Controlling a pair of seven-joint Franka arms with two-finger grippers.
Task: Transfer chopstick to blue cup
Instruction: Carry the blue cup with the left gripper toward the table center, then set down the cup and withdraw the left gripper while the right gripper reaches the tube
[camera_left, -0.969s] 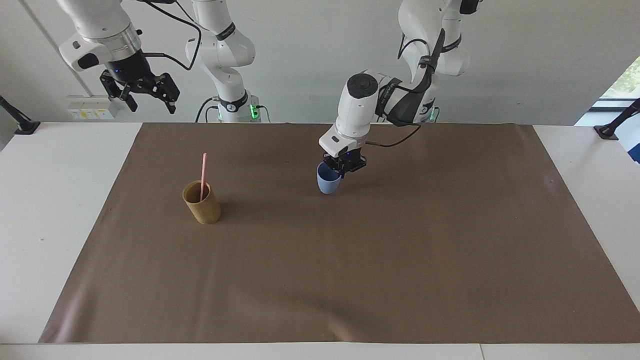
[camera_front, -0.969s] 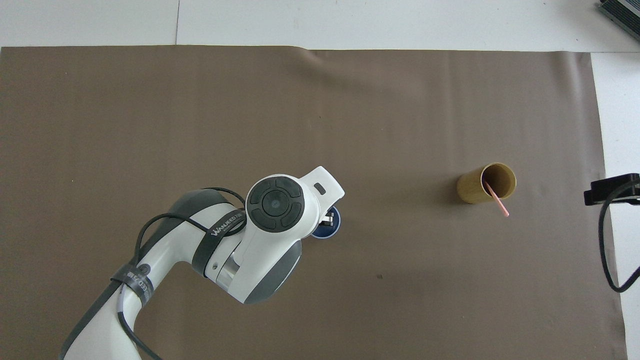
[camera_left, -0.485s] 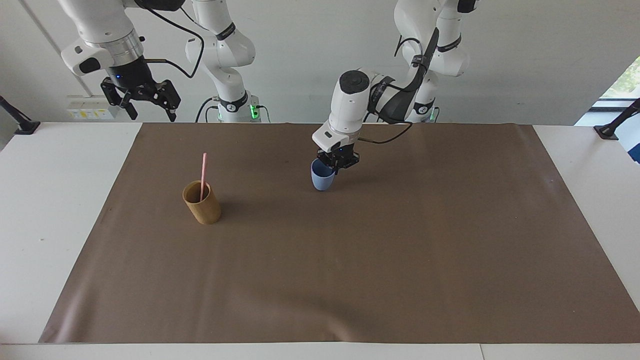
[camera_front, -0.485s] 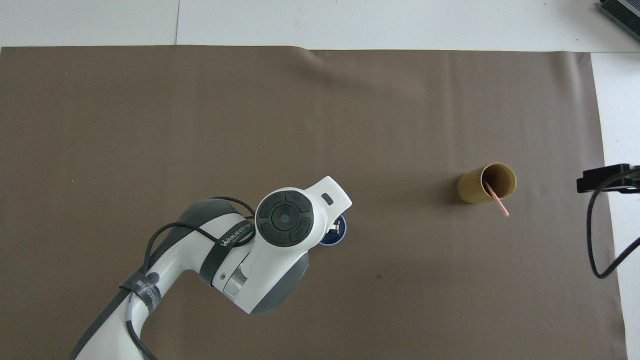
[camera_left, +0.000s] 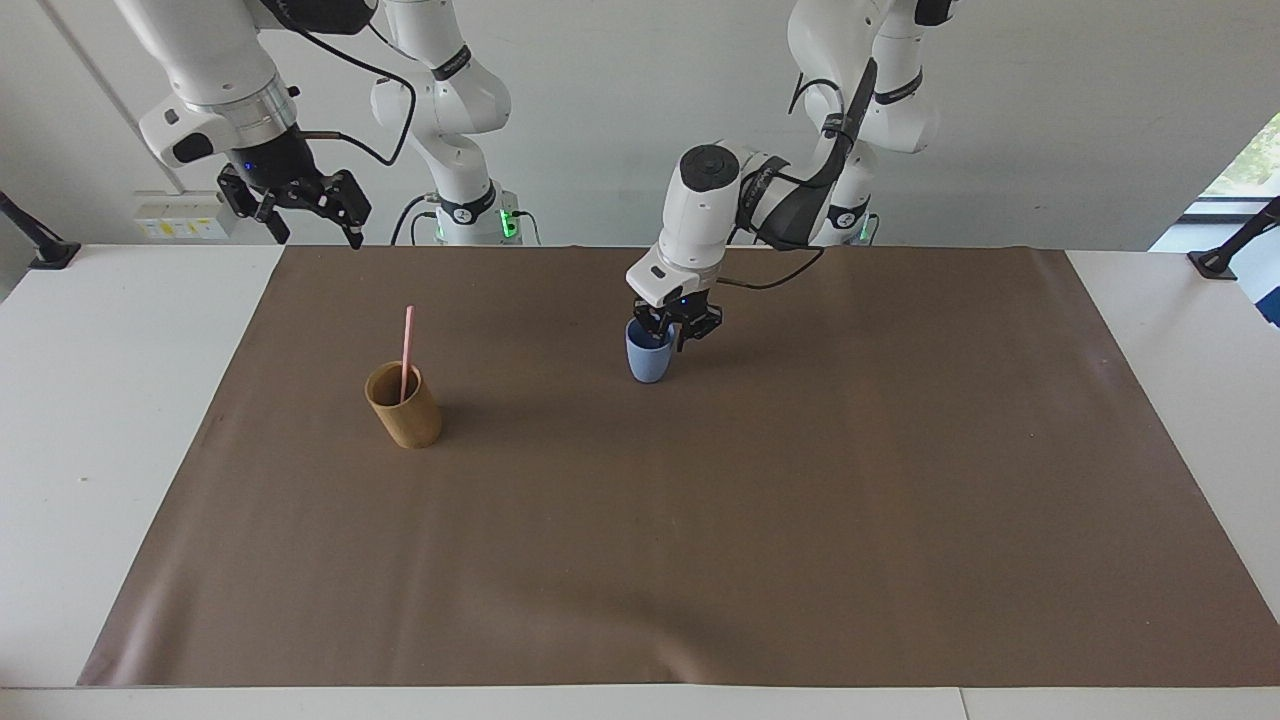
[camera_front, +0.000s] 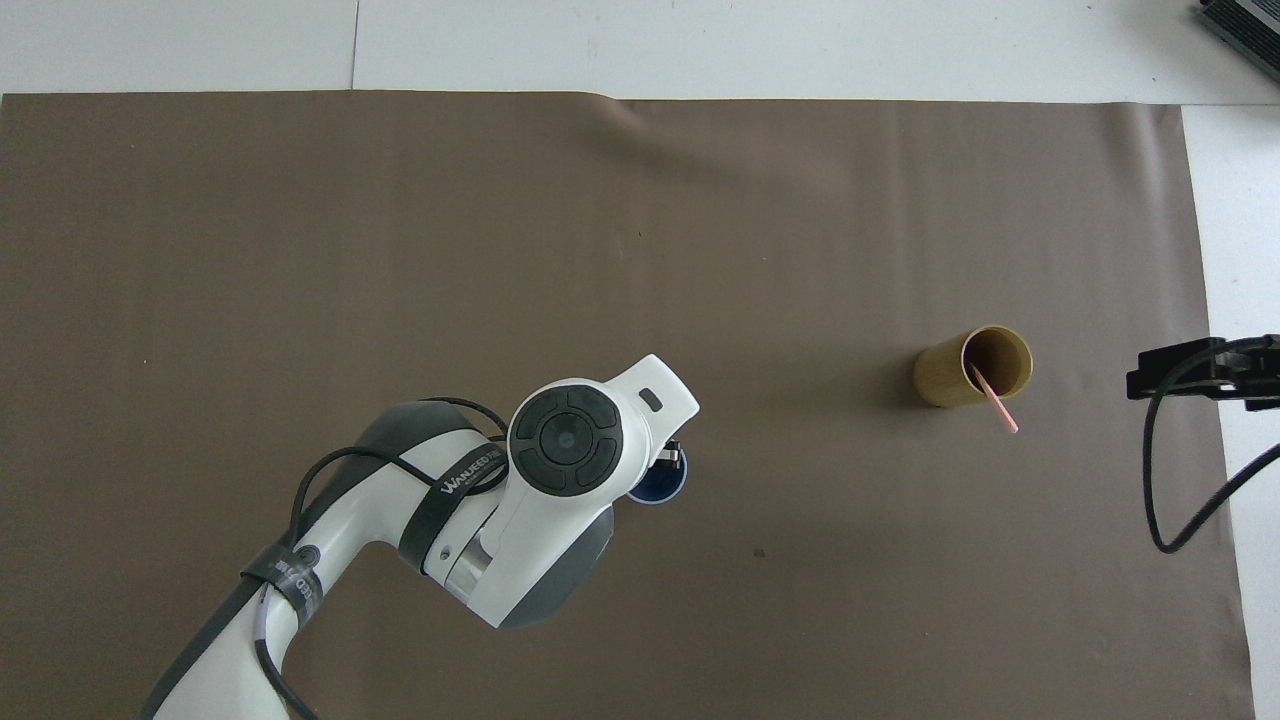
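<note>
The right gripper grips the straw by its top end (camera_front: 1009, 422) next, to transfer it into the blue cup.
The blue cup (camera_left: 648, 362) stands upright on the brown mat near the middle of the table, and it also shows in the overhead view (camera_front: 657, 489). My left gripper (camera_left: 676, 337) is right at the cup's rim, its hand covering most of the cup from above. The pale-pink straw (camera_left: 406, 345) leans in the tan wooden cup (camera_left: 405, 412) toward the right arm's end; both show from above, straw (camera_front: 993, 398) and cup (camera_front: 950, 380). My right gripper (camera_left: 318, 237) is open and empty, up in the air over the middle of the mat's side edge at the right arm's end.
The brown mat (camera_left: 700, 520) covers most of the white table (camera_left: 120, 420). Only the two cups stand on it. The left arm's forearm and cable (camera_front: 400, 520) hang over the mat nearer to the robots than the blue cup.
My left gripper carried the blue cup a little toward the right arm's end and nearer to the robots; the cup now stands upright. My right gripper has come lower and toward the mat.
</note>
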